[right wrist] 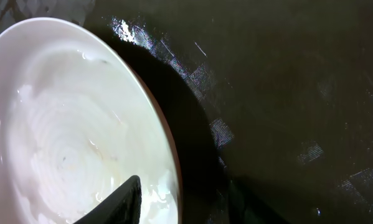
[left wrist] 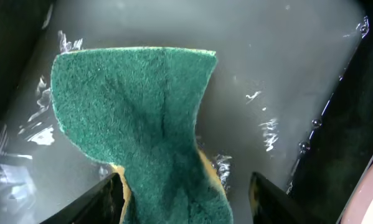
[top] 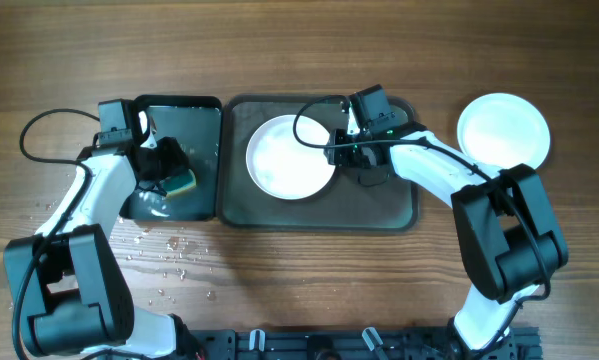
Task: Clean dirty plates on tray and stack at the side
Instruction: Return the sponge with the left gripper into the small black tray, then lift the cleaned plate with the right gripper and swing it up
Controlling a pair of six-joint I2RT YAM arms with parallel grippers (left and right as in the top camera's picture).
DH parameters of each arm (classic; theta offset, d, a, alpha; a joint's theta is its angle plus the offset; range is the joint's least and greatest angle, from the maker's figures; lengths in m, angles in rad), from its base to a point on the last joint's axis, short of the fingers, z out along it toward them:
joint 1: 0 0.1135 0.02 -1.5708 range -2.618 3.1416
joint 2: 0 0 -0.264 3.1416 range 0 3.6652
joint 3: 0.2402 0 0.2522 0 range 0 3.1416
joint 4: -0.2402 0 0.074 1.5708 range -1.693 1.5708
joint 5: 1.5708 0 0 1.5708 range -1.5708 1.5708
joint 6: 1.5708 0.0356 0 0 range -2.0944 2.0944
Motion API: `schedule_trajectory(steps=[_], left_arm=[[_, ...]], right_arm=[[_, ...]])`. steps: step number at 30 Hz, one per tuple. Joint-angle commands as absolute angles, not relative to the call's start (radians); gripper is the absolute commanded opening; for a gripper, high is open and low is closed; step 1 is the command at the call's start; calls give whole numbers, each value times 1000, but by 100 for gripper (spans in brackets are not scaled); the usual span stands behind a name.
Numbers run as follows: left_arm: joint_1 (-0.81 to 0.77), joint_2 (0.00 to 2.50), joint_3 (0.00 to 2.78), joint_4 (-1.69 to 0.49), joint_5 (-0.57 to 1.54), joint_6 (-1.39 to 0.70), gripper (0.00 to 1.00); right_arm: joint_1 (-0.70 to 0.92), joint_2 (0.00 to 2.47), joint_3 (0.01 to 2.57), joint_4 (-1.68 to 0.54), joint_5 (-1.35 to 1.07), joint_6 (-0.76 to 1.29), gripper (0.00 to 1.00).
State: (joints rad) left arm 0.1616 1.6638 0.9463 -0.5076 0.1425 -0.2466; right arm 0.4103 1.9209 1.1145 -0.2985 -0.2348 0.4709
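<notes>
The wet plate needs to be grabbed next by its rim with my right gripper, one finger inside and one outside, so its base stays free for stacking.
One white plate (top: 284, 160), wet inside, lies on the left half of the dark grey tray (top: 379, 205). My right gripper (top: 339, 150) is at its right rim. In the right wrist view the fingers (right wrist: 186, 199) are apart and straddle the rim: one over the plate's inside (right wrist: 61, 124), the other outside over the tray floor (right wrist: 286, 93). My left gripper (top: 169, 168) is over the green-yellow sponge (top: 182, 183). In the left wrist view its open fingers (left wrist: 183, 199) flank the sponge (left wrist: 130, 106), with a gap on the right side. A white plate (top: 504, 130) lies on the table at the right.
The narrow black tray (top: 194, 115) holding the sponge is wet (left wrist: 286, 74) and stands against the grey tray's left side. Water drops (top: 169, 250) lie on the wooden table in front of it. Cables run from both arms.
</notes>
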Motion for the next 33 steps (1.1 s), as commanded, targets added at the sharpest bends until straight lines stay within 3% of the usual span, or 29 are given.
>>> schedule_trajectory(steps=[1, 4, 6, 7, 9, 11, 25, 33], left_arm=[[161, 1585, 987, -512, 137, -243, 62], [161, 1509, 1015, -512, 137, -243, 68], [161, 1443, 1033, -510, 136, -243, 81], [161, 1411, 1038, -506, 136, -243, 82], [161, 1343, 1039, -496, 136, -243, 100], [161, 1285, 1039, -498, 136, -242, 100], [161, 1221, 1039, -513, 136, -242, 100], [161, 1221, 1039, -513, 136, -242, 100]], right_arm=[[425, 1954, 1104, -298, -224, 471, 45], [441, 1985, 1104, -287, -224, 472, 45], [454, 2011, 1104, -274, -224, 474, 37], [458, 2019, 1104, -268, -224, 474, 29], [459, 2020, 1104, -265, -224, 474, 15], [459, 2020, 1104, -258, -224, 474, 4], [457, 1894, 1235, -354, -223, 470, 4], [517, 1802, 1271, -337, -34, 471, 4]])
